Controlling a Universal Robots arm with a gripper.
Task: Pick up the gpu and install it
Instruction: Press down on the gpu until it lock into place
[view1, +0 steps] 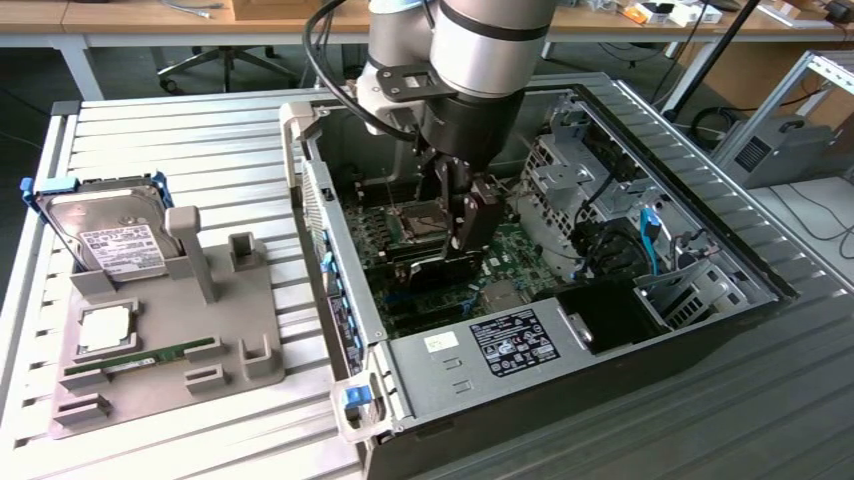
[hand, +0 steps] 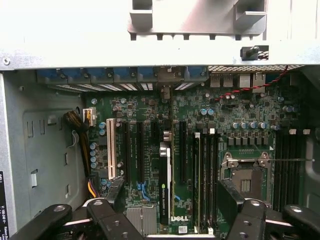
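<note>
The GPU already stands in its slot but still has to lock into place, so my gripper needs to close empty and press down on the GPU's upper long edge (hand: 164, 192).
The gpu (hand: 165, 172) stands on edge in a motherboard slot inside the open computer case (view1: 534, 350). It appears as a thin black and green card with a printed label, and its end reaches the rear brackets. My gripper (hand: 172, 197) hangs just above it, open. One black finger (hand: 116, 192) is on one side of the card and the other finger is on the opposite side; neither touches it. In the exterior view the gripper (view1: 457, 245) reaches down into the middle of the case over the motherboard.
On the exterior view's left a grey holder (view1: 160, 330) carries a hard drive (view1: 114, 240), a processor (view1: 104, 330) and a memory stick (view1: 140, 357). Beside the card are a CPU socket (hand: 247, 175), memory slots and cables (hand: 80, 125). A drive cage (view1: 574, 180) stands close to the arm.
</note>
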